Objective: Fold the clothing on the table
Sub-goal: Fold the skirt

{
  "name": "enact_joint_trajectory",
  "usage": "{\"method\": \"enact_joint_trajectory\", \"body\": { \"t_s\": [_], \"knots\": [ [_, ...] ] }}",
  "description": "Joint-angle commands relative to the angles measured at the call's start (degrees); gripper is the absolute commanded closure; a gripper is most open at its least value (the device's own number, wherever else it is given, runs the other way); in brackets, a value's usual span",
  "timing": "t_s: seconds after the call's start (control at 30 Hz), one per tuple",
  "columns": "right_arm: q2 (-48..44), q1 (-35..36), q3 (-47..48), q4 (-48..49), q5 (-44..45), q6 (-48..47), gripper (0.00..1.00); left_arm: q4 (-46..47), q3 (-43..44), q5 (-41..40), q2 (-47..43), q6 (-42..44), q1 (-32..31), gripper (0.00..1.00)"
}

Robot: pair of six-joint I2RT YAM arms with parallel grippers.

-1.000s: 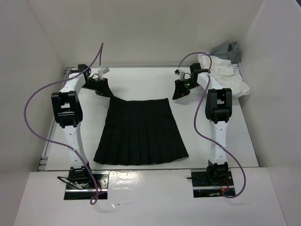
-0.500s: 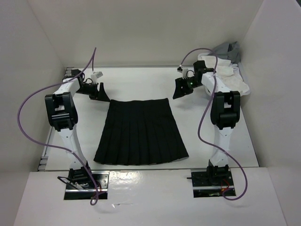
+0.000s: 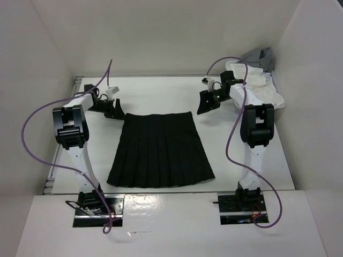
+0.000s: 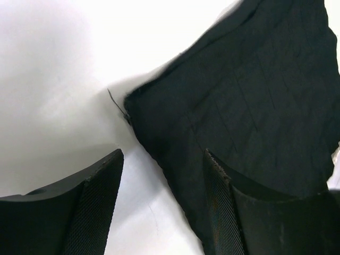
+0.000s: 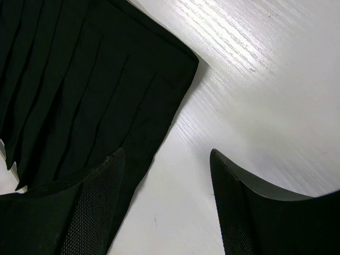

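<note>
My left gripper grabs the skirt's far waistband corner (image 3: 127, 116) (image 4: 140, 117) next, to fold the waistband over.
The clothing (image 3: 161, 150), a black pleated skirt, lies flat on the table (image 3: 161, 91) with its narrow waistband at the far side and its wide hem toward the arm bases. My left gripper (image 3: 112, 110) is open just outside the far left waistband corner. In the left wrist view that corner (image 4: 133, 103) lies ahead of the left gripper (image 4: 163, 154), and the skirt's edge runs between the fingers. My right gripper (image 3: 205, 104) is open beside the far right corner. The right wrist view shows the skirt (image 5: 79, 95) passing under the left finger of the right gripper (image 5: 167, 151).
A crumpled white cloth (image 3: 257, 88) lies at the table's far right corner, with a grey cloth (image 3: 260, 56) behind it against the wall. White walls close in three sides. Purple cables loop off both arms.
Both grippers have opened. The far left waistband corner, drawn out toward the left gripper before, now lies flat. Both arms have shifted slightly outward.
</note>
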Motion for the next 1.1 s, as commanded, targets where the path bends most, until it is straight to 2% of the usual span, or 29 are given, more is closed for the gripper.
{"method": "enact_joint_trajectory", "body": {
  "t_s": [0.0, 0.27, 0.4, 0.53, 0.57, 0.63, 0.67, 0.7, 0.9, 1.07],
  "knots": [
    [-4.3, 0.3, -0.3, 1.7, -0.5, -0.4, 0.3, 2.0, 3.0, 2.8, 2.2, 0.1, -0.3, 0.32],
    [-3.2, 0.3, -0.3, 1.2, 0.0, -0.4, 0.3, 1.3, 5.8, 3.8, 5.7, 0.1, -1.4, 0.37],
    [-2.7, 0.3, -0.3, 1.2, 0.0, -0.4, 0.3, 0.8, 7.2, 3.3, 7.1, 0.1, -2.0, 0.46],
    [-2.1, 0.3, 0.2, 1.2, -0.6, -0.4, 0.3, -0.5, 7.2, 3.9, 7.7, 1.1, -3.3, 0.64],
    [-1.5, 0.3, 0.2, 1.2, -0.6, -0.4, 0.3, -0.5, 7.2, 3.9, 7.7, 1.1, -3.3, 0.75],
    [-0.3, 0.3, 1.5, 1.2, -1.1, -0.4, 0.3, -0.5, 6.6, 3.9, 7.1, 1.1, -3.8, 0.85],
    [1.1, 0.3, 2.0, 0.5, -1.6, -0.4, 0.3, -0.5, 6.6, 3.9, 7.1, 1.1, -3.8, 0.95],
    [2.0, 0.3, 3.5, 0.5, -2.3, -0.4, 0.3, -0.5, 6.6, 3.9, 7.1, 1.1, -3.8, 0.98],
    [8.8, 0.3, 10.0, -1.9, -6.2, -0.4, 0.3, -1.0, 7.8, 3.9, 7.1, 1.1, -3.8, 1.0],
    [11.6, 0.3, 10.6, -2.4, -8.0, -1.0, 0.31, -1.0, 6.7, 3.3, 7.1, 1.1, -3.8, 1.0]
  ]
}}
